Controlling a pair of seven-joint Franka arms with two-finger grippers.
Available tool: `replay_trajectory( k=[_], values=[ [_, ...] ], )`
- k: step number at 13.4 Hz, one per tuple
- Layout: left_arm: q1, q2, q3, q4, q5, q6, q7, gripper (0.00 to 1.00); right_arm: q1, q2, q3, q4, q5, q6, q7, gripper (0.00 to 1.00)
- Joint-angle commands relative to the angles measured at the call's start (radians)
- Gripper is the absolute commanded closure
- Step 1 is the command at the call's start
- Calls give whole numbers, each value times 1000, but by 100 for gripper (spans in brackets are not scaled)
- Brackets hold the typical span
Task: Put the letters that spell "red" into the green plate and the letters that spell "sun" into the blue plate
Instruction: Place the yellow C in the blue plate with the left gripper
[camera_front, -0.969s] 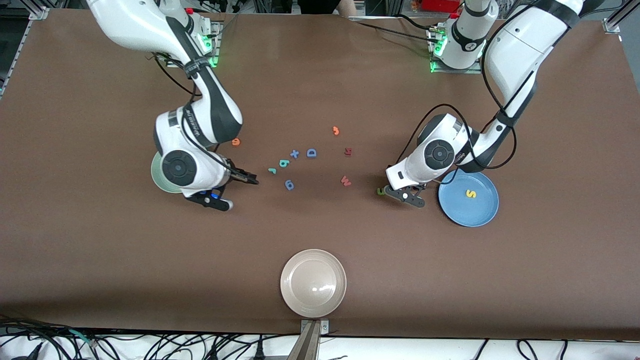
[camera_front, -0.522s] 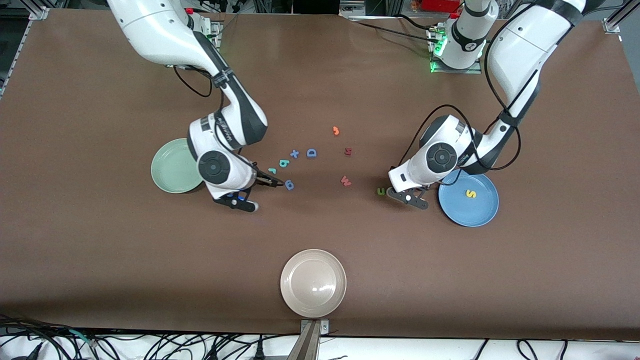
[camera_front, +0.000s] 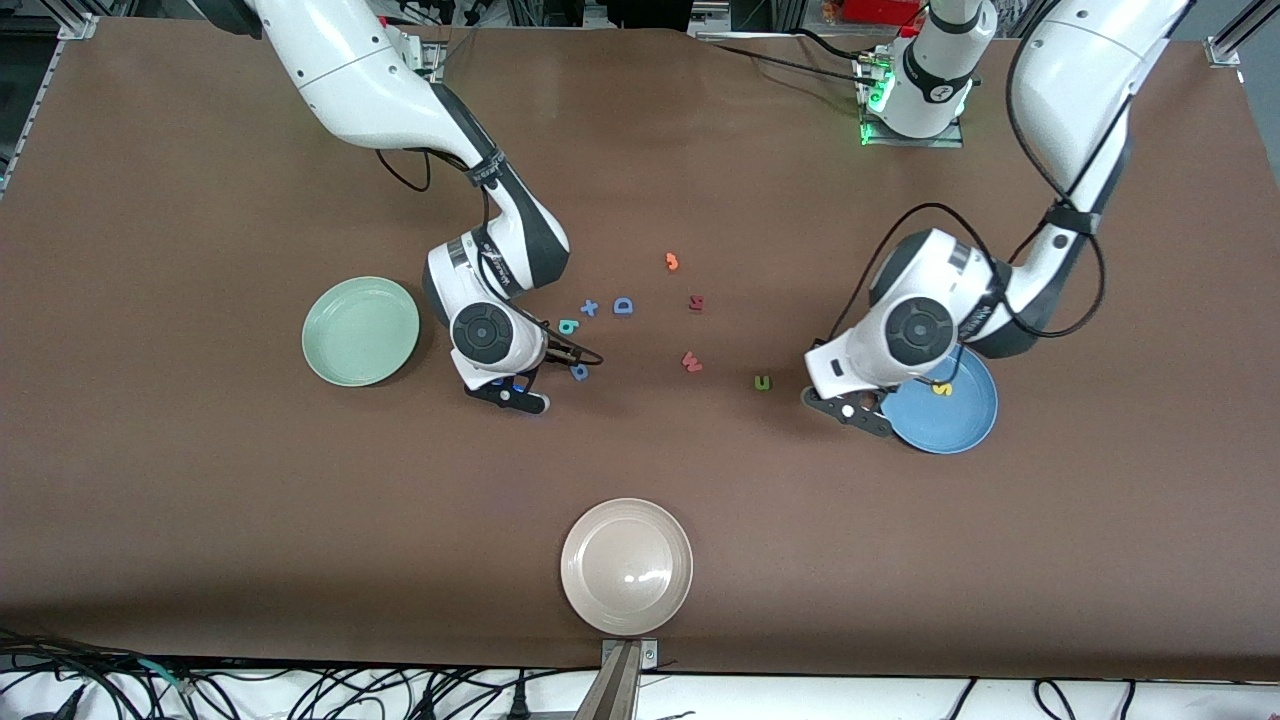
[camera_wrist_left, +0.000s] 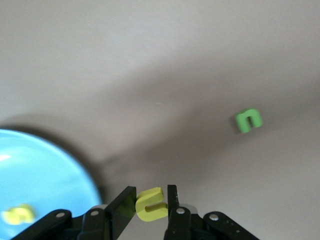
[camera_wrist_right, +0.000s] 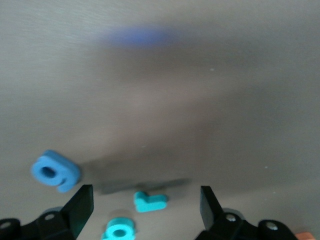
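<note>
My left gripper needs to stay closed on the yellow "u" until I move it about 13 cm across, over the blue plate, and lower it about 4 cm, since the "u" is hanging outside the blue plate's rim (camera_front: 907, 443) (camera_wrist_left: 94, 185).
My left gripper (camera_wrist_left: 151, 192) is shut on the yellow "u" (camera_wrist_left: 151, 204), at the rim of the blue plate (camera_front: 950, 425), where it shows as (camera_front: 850, 407). A yellow "s" (camera_front: 942, 388) lies in that plate. The green "n" (camera_front: 763, 382) lies on the table beside it, toward the centre. My right gripper (camera_wrist_right: 146, 195) is open low over the teal "r" (camera_wrist_right: 149, 201), which lies between its fingers. The teal "d" (camera_front: 569, 326) lies close by. The green plate (camera_front: 360, 331) holds nothing. An orange scrap (camera_wrist_right: 302, 236) shows at the right wrist view's edge.
A darker blue round letter (camera_front: 579, 372), a blue plus (camera_front: 589, 307) and a capital "D" (camera_front: 623, 306) lie by my right gripper. An orange letter (camera_front: 672, 262) and two red letters (camera_front: 691, 361) lie mid-table. A beige plate (camera_front: 626, 566) sits nearest the front camera.
My right gripper swung from over the green plate to the teal letters, uncovering the plate. My left gripper carried the "u" away from the "n" to the blue plate's rim.
</note>
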Motion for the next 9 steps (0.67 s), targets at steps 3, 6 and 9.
replay_trajectory(
  k=[3,6,9],
  values=[
    [157,22,-4,17,35,-12,312,80,-3,-12,3,-45,2,0,13,8],
    [206,67,-4,31,35,2,407,78,-1,-23,6,-45,4,-9,13,8],
    [217,93,-6,25,24,18,410,56,-1,-29,4,-45,4,-31,13,10]
  ],
)
